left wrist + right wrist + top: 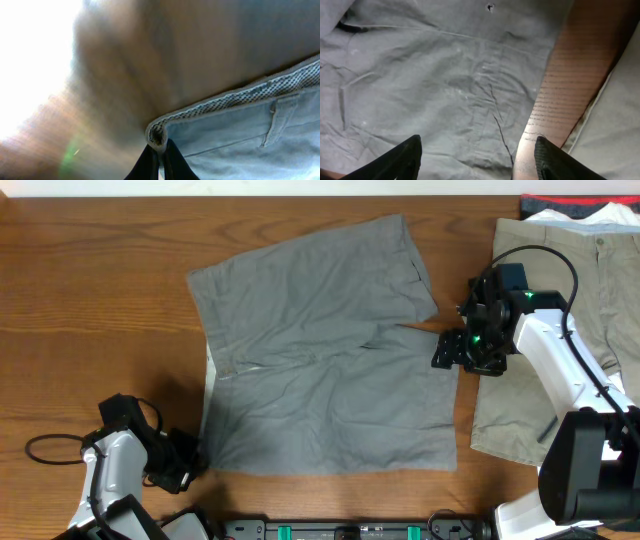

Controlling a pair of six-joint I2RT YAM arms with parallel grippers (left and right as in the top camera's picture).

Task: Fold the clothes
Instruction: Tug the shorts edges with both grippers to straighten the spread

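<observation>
My right gripper should next take hold of the grey shorts' near leg hem, opposite the waistband corner, so that it can fold that leg over the other.
The grey shorts lie spread flat mid-table, with the waistband along their left edge and the leg hems to the right. My left gripper is at the near-left corner, shut on the waistband corner; in the left wrist view its fingers pinch the rolled edge of the shorts. My right gripper hovers open over the right hem. In the right wrist view the shorts lie below the right gripper, one finger over fabric, the other over bare wood.
Khaki trousers lie at the right beside the shorts, also seen at the edge of the right wrist view as khaki trousers. White and red-black garments sit at the far right corner. A black cable loop lies near the left arm.
</observation>
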